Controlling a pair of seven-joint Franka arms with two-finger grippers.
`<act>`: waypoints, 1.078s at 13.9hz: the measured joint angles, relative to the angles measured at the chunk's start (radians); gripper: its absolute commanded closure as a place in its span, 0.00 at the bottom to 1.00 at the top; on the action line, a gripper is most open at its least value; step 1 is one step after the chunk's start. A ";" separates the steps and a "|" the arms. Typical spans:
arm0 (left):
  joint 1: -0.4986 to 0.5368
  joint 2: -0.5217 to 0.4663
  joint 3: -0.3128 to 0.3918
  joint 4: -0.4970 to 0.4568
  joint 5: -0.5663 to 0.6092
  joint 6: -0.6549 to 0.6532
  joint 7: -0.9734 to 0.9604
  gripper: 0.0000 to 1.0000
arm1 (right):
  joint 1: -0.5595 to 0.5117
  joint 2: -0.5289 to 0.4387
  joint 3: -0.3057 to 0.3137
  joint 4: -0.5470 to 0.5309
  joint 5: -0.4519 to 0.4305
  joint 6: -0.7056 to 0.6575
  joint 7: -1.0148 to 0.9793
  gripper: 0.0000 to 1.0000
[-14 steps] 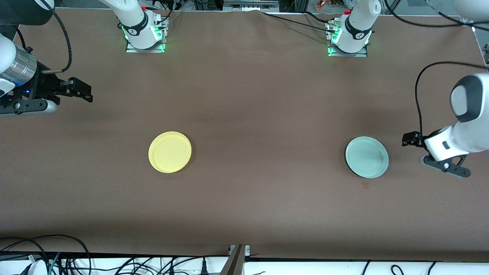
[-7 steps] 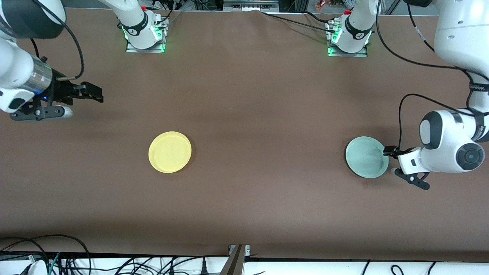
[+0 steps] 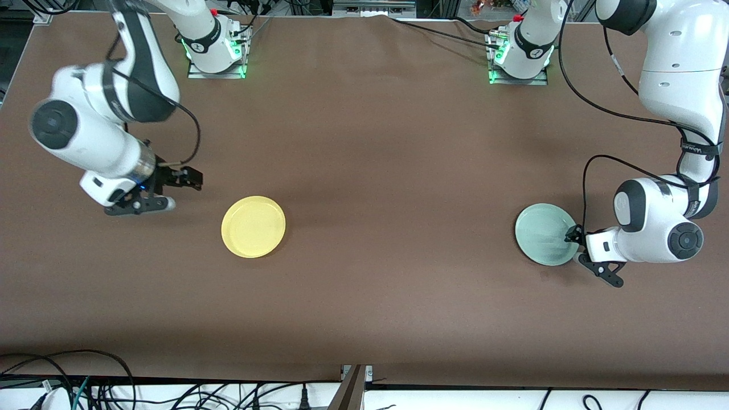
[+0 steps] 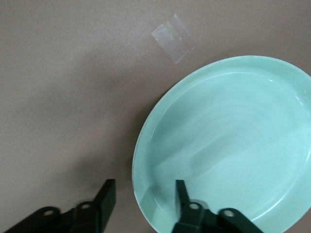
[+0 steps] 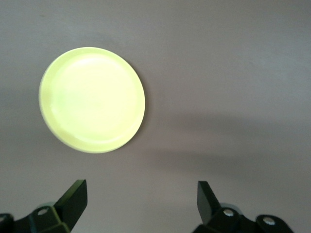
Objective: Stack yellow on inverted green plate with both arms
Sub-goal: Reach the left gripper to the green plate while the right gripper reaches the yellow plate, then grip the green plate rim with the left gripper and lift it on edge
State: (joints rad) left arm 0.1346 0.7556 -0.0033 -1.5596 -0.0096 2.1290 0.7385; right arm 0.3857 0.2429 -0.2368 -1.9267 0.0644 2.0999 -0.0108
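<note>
I should grab the yellow plate by its rim with my right gripper. Then I can stack it on the inverted green plate (image 3: 544, 234).
The yellow plate (image 3: 253, 226) lies hollow side up on the brown table, toward the right arm's end; it also shows in the right wrist view (image 5: 92, 99). The pale green plate (image 3: 547, 234) lies hollow side up toward the left arm's end. My left gripper (image 3: 572, 233) is open and low at the green plate's rim. In the left wrist view (image 4: 144, 194) one finger is over the plate's (image 4: 228, 141) inside and the other is outside the rim. My right gripper (image 3: 191, 179) is open and empty over bare table beside the yellow plate; its own view (image 5: 142, 196) shows no contact.
A small patch of clear tape (image 4: 171, 38) sticks to the table close to the green plate. The two arm bases (image 3: 216, 51) (image 3: 518, 57) stand along the edge farthest from the front camera. Cables (image 3: 85, 387) hang below the nearest edge.
My left gripper has come down to straddle the green plate's rim. My right arm has swung in and down toward the yellow plate. Both plates have stayed put.
</note>
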 measured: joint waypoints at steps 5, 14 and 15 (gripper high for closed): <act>0.000 0.003 -0.001 0.005 0.000 0.010 0.061 1.00 | 0.001 0.198 0.005 -0.008 0.092 0.195 -0.001 0.02; -0.051 -0.038 -0.019 0.123 0.007 0.014 0.078 1.00 | -0.002 0.312 0.013 0.003 0.208 0.313 -0.069 0.15; -0.081 -0.051 -0.019 0.153 0.027 0.012 0.078 1.00 | -0.003 0.323 0.013 0.004 0.212 0.320 -0.090 0.18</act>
State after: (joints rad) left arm 0.0539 0.7043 -0.0221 -1.4066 0.0178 2.1406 0.8162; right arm 0.3826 0.5657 -0.2238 -1.9228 0.2766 2.4195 -0.1005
